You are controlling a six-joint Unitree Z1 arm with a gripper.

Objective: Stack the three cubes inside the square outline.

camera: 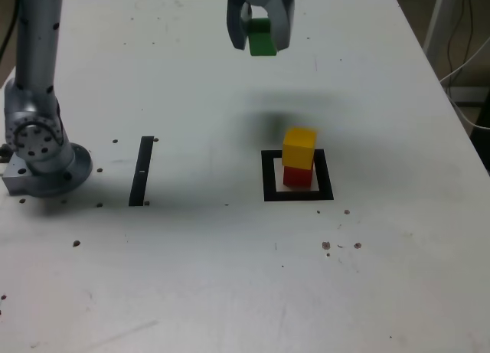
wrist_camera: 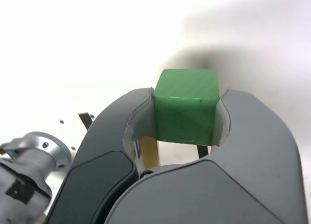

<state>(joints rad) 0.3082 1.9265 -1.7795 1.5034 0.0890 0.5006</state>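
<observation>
The green cube (camera: 262,40) hangs high and well aside of the yellow cube's top (camera: 300,137), so a release now would miss the stack: my gripper should move it about 15 cm across, over the yellow cube, and about 3 cm down first.
My gripper (camera: 261,37) hangs high over the far part of the table, shut on the green cube (camera: 262,40). The wrist view shows that green cube (wrist_camera: 186,106) clamped between both jaws. The yellow cube (camera: 298,147) sits on top of the red cube (camera: 297,176), slightly skewed, inside the square outline (camera: 298,194) on the exterior view's right. The held cube is well above and behind that stack, to its left in the exterior view.
The arm's base (camera: 37,150) stands at the exterior view's left. A narrow black strip (camera: 142,171) lies between the base and the outline. Small dark specks dot the white table (camera: 230,276). Cables hang beyond the table's right edge.
</observation>
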